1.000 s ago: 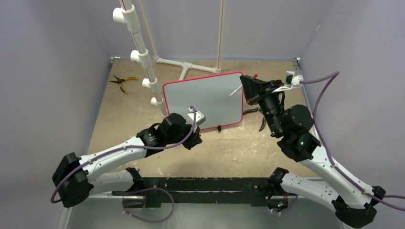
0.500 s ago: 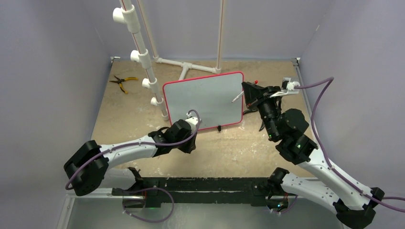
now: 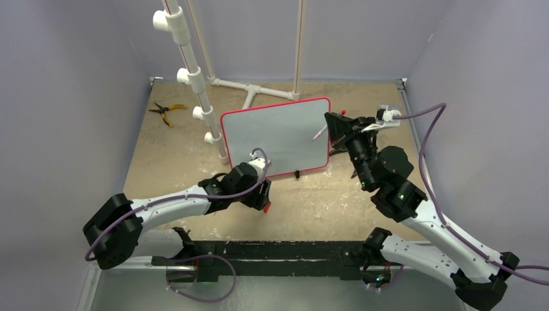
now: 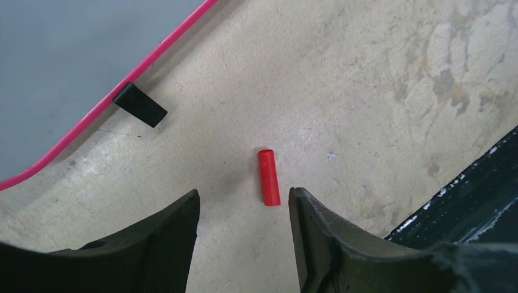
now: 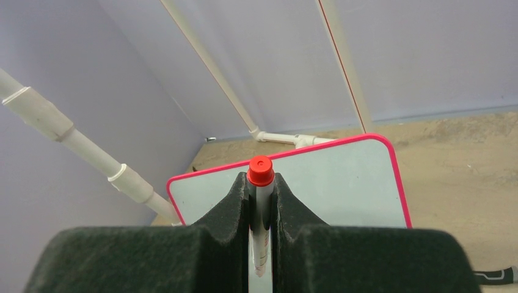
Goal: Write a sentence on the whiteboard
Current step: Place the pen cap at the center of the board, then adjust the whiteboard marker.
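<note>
My left gripper is to grab the marker near its tip, so the red end stays free for my right gripper to write.
The whiteboard stands tilted at mid-table, red-framed, its face blank; it also shows in the right wrist view. No sentence shows on it. My right gripper is shut on a white marker with a red end, held just off the board's right edge, its tip pointing at the board. My left gripper is open and empty, low over the table in front of the board. A small red cap lies on the table just beyond its fingertips, also seen in the top view.
One black board foot sits on the table by the red frame. White PVC pipes stand left of and behind the board. Yellow-handled pliers lie far left. A black-handled tool lies by the board's right corner. A black rail runs along the near edge.
My left gripper has drawn back from the board's lower edge toward the near side, and the red cap now shows on the table by it. My right gripper with the marker has shifted slightly nearer.
</note>
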You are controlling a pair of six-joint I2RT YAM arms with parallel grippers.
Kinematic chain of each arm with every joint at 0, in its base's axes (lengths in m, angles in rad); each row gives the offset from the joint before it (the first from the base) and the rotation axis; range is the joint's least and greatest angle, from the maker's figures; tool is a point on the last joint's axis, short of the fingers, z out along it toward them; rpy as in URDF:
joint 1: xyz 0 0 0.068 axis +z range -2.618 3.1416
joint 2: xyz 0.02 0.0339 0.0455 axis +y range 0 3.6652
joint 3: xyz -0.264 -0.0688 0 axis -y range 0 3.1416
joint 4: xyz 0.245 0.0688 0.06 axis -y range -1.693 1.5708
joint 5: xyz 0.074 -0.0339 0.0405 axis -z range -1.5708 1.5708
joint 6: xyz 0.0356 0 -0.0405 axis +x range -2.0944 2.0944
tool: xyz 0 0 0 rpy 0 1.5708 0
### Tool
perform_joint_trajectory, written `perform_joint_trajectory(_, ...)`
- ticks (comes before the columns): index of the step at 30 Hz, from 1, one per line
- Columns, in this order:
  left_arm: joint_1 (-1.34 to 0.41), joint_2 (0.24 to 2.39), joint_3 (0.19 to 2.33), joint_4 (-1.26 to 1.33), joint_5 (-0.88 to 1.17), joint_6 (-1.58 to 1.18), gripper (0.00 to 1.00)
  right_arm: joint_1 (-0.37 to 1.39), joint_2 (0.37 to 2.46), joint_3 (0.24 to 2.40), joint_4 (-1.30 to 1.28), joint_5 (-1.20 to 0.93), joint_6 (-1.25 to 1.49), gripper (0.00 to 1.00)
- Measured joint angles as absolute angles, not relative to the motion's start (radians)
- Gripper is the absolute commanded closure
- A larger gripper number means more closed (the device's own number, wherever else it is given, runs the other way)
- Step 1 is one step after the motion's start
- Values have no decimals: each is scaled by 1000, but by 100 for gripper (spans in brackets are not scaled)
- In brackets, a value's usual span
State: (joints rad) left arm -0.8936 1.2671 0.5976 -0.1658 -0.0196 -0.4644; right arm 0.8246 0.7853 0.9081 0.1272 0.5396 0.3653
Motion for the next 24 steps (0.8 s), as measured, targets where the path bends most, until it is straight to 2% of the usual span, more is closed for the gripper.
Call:
perform_joint_trajectory(6, -893, 1119, 617, -203, 8, -436, 41, 824, 781, 888, 136, 498, 365, 100)
perform_joint_trajectory(11, -893, 1016, 756, -211, 79, -396, 35, 824, 792, 862, 138, 393, 366, 100)
perform_joint_trajectory(18, -884, 1048, 997, -187, 106, -352, 31, 825, 806, 817, 209, 221, 410, 100)
perform_joint_trajectory(24, -871, 1104, 1061, -147, 188, -324, 30, 825, 837, 792, 241, 113, 454, 100)
